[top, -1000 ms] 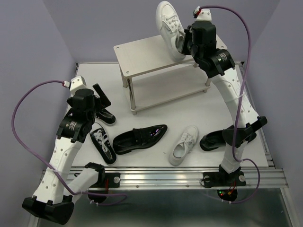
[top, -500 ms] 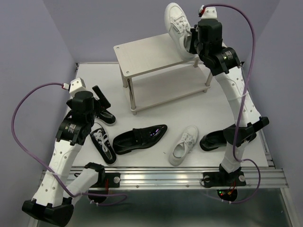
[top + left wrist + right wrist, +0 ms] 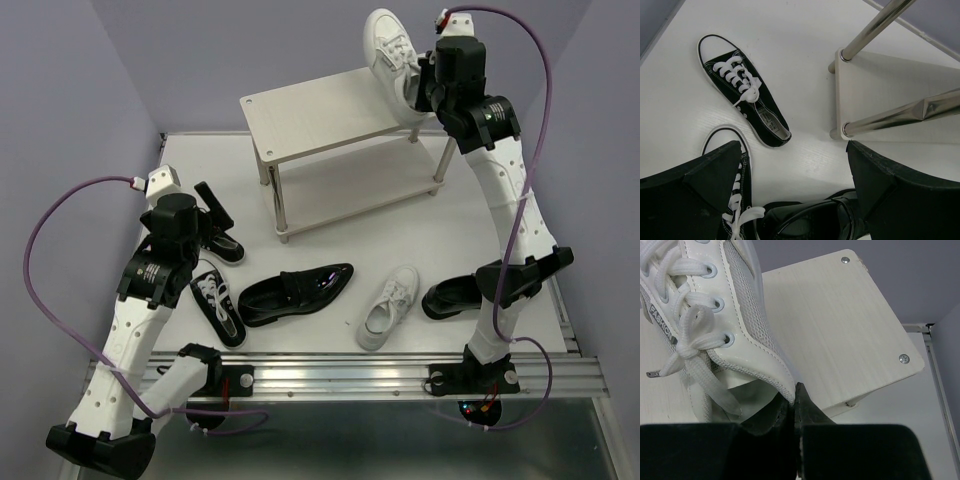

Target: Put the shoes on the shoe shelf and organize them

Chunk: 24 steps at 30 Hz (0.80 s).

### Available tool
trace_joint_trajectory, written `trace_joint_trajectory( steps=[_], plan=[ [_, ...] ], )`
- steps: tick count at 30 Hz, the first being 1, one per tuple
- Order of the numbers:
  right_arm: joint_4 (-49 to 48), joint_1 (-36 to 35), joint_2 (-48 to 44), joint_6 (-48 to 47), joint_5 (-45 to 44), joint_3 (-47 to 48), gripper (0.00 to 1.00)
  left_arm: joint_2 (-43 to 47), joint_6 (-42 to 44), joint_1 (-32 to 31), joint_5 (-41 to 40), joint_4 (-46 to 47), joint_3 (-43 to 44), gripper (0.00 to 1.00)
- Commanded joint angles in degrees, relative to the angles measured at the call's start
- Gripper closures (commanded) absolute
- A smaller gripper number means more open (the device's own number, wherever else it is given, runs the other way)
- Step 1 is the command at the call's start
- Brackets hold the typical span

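Observation:
My right gripper needs to open now: the white sneaker is over the shoe shelf's top board (image 3: 320, 118), its raised toe above flat, empty board.
My right gripper (image 3: 415, 88) is shut on the collar of a white lace-up sneaker (image 3: 391, 52) and holds it tilted, toe up, above the right end of the shoe shelf's top board (image 3: 320, 118). The right wrist view shows the jaws (image 3: 795, 396) pinching the sneaker's heel edge (image 3: 725, 315) over the pale board (image 3: 840, 330). My left gripper (image 3: 214, 214) is open and empty above the table. Below it lie two black canvas sneakers (image 3: 745, 92) (image 3: 735, 205) and a black loafer (image 3: 825, 220).
On the table lie a black loafer (image 3: 296, 292), the other white sneaker (image 3: 390, 307) and a second loafer (image 3: 448, 298) partly behind the right arm. The shelf's lower board (image 3: 350, 190) shows bare between thin silver legs (image 3: 875, 25). Purple walls close in at the back and left.
My right gripper has carried the white sneaker to the right and further back over the shelf's right end. The left arm has hardly moved.

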<state>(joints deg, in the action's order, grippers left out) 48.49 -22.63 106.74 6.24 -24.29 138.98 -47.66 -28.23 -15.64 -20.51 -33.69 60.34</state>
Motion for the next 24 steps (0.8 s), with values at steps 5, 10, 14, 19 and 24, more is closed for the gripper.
trace_joint_trajectory(
  steps=[5, 10, 14, 19, 24],
  plan=[
    [-4.28, 0.13, -0.66, -0.44, 1.88, 2.97, 0.97, 0.37, -0.42, 0.26, -0.23, 0.82, -1.01, 0.01],
    [-4.19, 0.13, -0.48, -0.44, 1.97, 2.88, 0.58, 0.29, -0.51, 0.26, -0.23, 0.91, -1.36, 0.01],
    [-4.19, 0.13, -0.04, -0.44, 2.23, 3.84, 0.52, 0.02, -0.6, 0.26, -0.14, 1.17, -1.45, 0.01],
    [-4.28, 0.13, -0.3, -0.35, 2.32, 4.81, 0.35, -0.24, -0.51, 0.26, 0.12, 1.17, -1.19, 0.01],
    [-4.19, 0.13, -4.33, 0.79, 2.5, 4.73, 0.22, -0.85, -0.51, 0.26, 0.21, 1.61, -1.1, 0.01]
  ],
)
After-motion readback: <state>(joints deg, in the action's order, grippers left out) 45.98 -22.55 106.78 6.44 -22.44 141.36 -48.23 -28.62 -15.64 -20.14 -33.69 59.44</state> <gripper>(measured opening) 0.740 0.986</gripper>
